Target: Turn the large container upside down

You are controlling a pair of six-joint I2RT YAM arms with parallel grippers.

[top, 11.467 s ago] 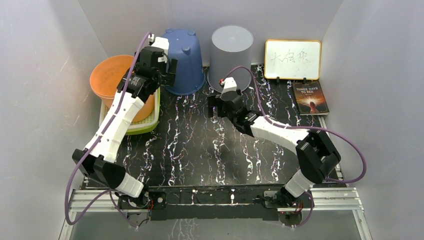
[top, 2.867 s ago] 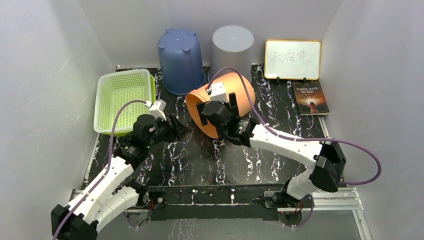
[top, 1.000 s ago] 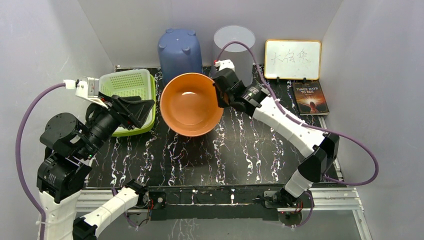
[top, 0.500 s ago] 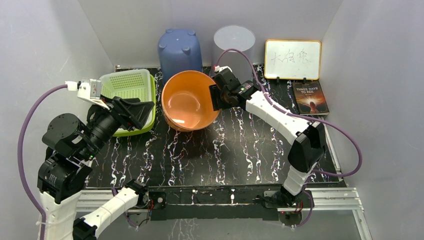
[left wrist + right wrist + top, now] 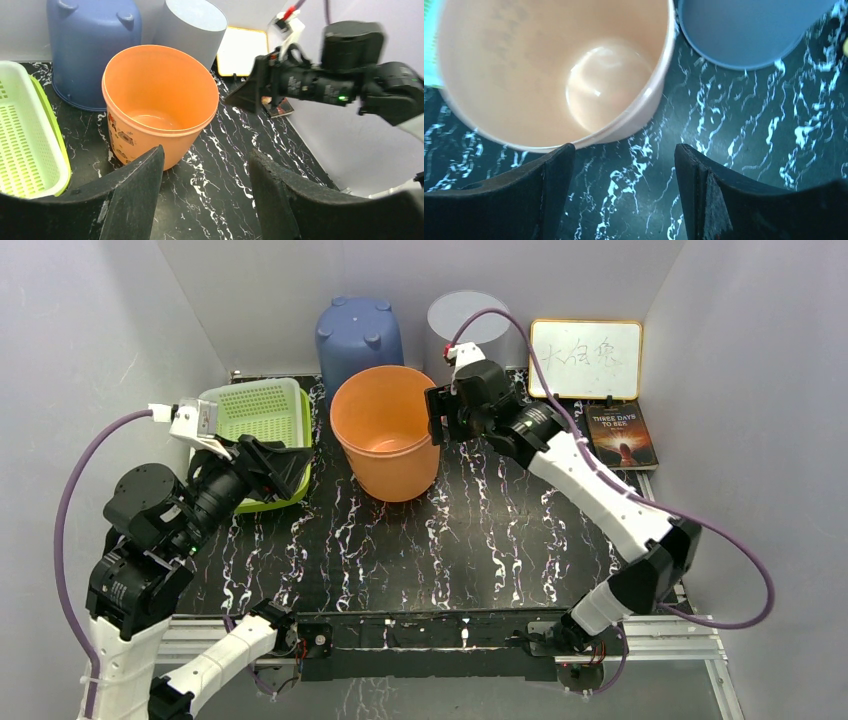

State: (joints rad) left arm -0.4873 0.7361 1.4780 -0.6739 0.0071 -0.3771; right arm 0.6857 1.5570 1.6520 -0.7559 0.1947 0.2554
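Note:
My right gripper should pick up the orange bucket by its nearest rim next, across the bucket's side. Then it can turn the bucket upside down.
The large container, an orange bucket (image 5: 385, 430), stands on its base on the black marbled table (image 5: 480, 540), mouth up and empty inside (image 5: 549, 75). My right gripper (image 5: 437, 420) hovers just right of its rim, open, with only bare table showing between its fingers (image 5: 624, 150). My left gripper (image 5: 288, 453) is raised at the left over the corner of the green basket, open and empty. In the left wrist view it points at the bucket (image 5: 160, 100) from a distance, its jaws (image 5: 205, 155) apart.
A blue bucket (image 5: 360, 340) and a grey container (image 5: 468, 325) stand upside down against the back wall behind the orange one. A green basket (image 5: 255, 410) sits at the left. A whiteboard (image 5: 585, 358) and a book (image 5: 620, 437) lie at the back right.
My right gripper has opened and let go of the orange bucket's rim. The bucket went from tilted toward the camera to standing upright. The left arm has moved and risen.

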